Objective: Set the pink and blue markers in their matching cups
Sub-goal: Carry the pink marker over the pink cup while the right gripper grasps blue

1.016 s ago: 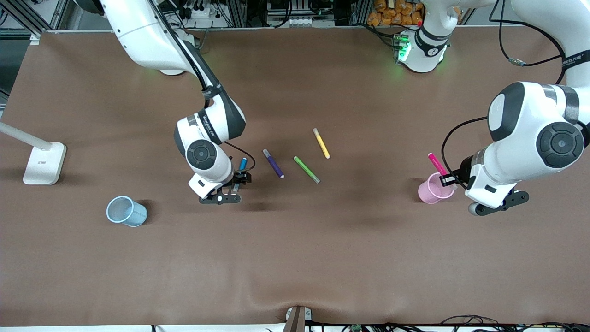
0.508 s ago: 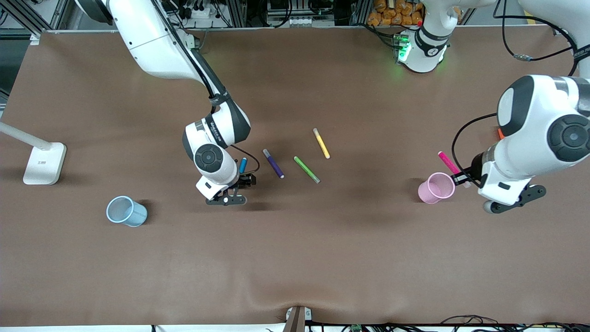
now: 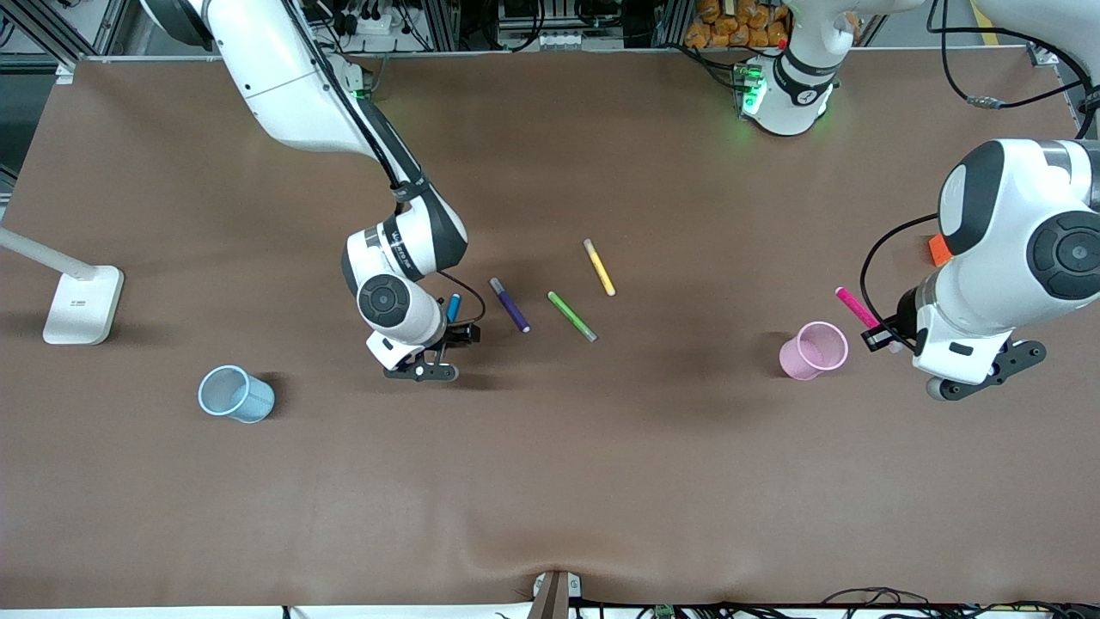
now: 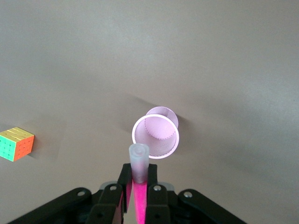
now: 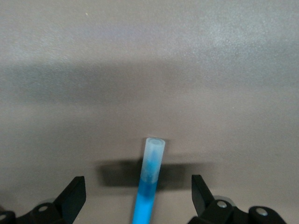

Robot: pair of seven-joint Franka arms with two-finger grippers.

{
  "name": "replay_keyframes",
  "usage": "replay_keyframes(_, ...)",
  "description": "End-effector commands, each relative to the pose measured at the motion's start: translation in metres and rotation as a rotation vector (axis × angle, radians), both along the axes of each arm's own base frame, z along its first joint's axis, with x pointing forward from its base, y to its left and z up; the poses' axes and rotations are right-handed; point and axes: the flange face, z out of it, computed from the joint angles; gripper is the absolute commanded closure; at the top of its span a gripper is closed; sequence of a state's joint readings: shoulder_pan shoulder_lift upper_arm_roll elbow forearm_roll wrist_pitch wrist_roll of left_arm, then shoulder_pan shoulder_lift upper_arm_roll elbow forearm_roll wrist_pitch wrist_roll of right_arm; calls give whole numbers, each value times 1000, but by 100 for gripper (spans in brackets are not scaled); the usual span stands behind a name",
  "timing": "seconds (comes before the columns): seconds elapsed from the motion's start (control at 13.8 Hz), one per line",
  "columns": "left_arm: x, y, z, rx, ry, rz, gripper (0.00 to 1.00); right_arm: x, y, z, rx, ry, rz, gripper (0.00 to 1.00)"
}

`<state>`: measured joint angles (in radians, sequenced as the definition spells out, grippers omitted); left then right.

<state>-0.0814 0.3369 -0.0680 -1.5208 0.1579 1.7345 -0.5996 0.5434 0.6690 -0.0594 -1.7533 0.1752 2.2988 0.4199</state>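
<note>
My right gripper will next grab the blue marker by its body [image 3: 453, 309] beside the pale cap, so that it can go into the blue cup [image 3: 235, 394].
My left gripper [image 3: 885, 337] [image 4: 139, 176] is shut on the pink marker [image 3: 855, 307] [image 4: 138, 164], held tilted with its pale end pointing down. It hangs over the table just beside the pink cup [image 3: 815, 350] [image 4: 156, 137], toward the left arm's end. The cup stands upright with nothing in it. My right gripper [image 3: 447, 338] [image 5: 137, 191] is low over the table, open, its fingers on either side of the blue marker [image 3: 453, 306] [image 5: 149, 184], which lies flat. The blue cup [image 3: 235, 394] stands upright toward the right arm's end.
A purple marker [image 3: 510, 304], a green marker [image 3: 571, 315] and a yellow marker [image 3: 599, 267] lie mid-table beside the right gripper. A colourful cube [image 4: 16, 143] [image 3: 939, 249] sits near the left arm. A white lamp base [image 3: 83, 304] stands at the right arm's end.
The left arm has carried the pink marker from over the pink cup's rim sideways toward its own end of the table. The right gripper shifted slightly toward the purple marker, staying open.
</note>
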Motion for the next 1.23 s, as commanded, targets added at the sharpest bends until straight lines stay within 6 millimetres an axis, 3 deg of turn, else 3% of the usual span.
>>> replay_keyframes(0.0,0,3,2,61,-22,-1,100,-1,-7,-4,3,3,-27,0)
replay_keyframes(0.29,3,4,-5,96,-32,24,100,0,-9,-8,0,7,-31,1)
replay_keyframes(0.44,4,2,-10,130,-36,37,100,1,-10,-11,1,7,-34,65)
replay_keyframes(0.51,5,-1,-12,150,-41,52,100,2,-11,-11,3,2,-37,90)
replay_keyframes(0.58,6,-3,-18,170,-46,78,100,1,-10,-12,2,4,-34,100)
replay_keyframes(1.02,8,-32,-56,295,-75,184,100,6,-10,0,9,-9,-24,100)
replay_keyframes(1.16,9,-41,-69,314,-87,239,100,12,-8,19,19,-39,-13,100)
